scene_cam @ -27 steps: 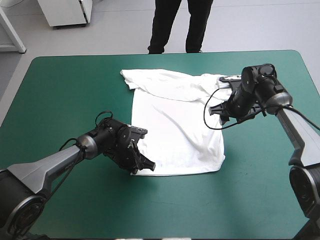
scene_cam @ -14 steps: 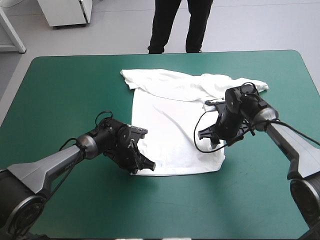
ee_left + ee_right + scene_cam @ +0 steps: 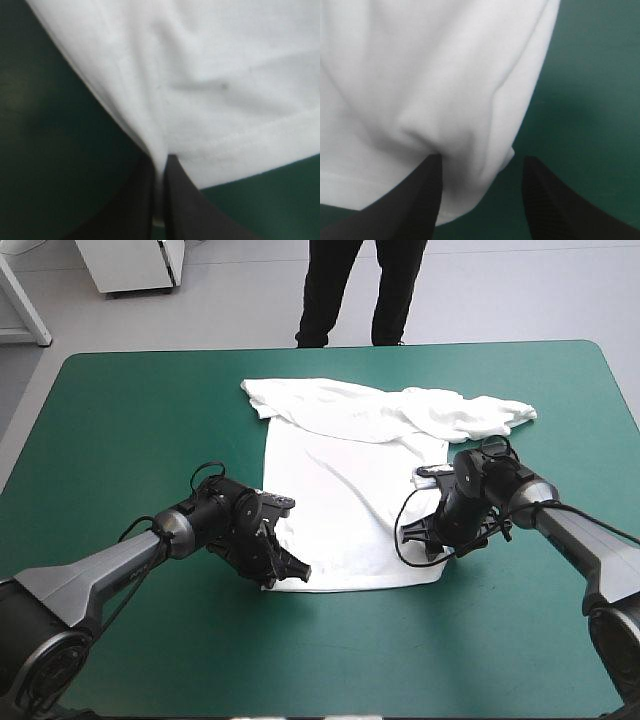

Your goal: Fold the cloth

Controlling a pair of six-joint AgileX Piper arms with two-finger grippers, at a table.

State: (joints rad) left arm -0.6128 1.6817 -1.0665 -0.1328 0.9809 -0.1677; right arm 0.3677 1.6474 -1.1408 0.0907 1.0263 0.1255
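Note:
Next, my right gripper grabs the white T-shirt [image 3: 345,490] by the hem's near corner [image 3: 438,570] to lift the T-shirt and spread it out. The hem's edge stands in a fold there.
The white T-shirt [image 3: 345,490] lies spread flat in the middle of the table, collar end toward the far edge. Its right sleeve [image 3: 480,412] is bunched in folds. My left gripper [image 3: 288,573] sits at the hem's near left corner. In the left wrist view the left gripper [image 3: 160,161] is shut on the T-shirt [image 3: 210,75], a pinch of hem between the black fingers. My right gripper [image 3: 422,540] is low over the hem's near right corner. In the right wrist view the right gripper [image 3: 482,161] stands open, the T-shirt's side edge [image 3: 485,125] lying between its fingers.
Bare teal-green cover [image 3: 130,410] stretches to the left of the shirt, and more of the cover [image 3: 560,640] lies to its right and toward the near edge.
My right gripper has come from beside the right sleeve down along the shirt's right side to the near right hem corner. The left gripper has stayed put.

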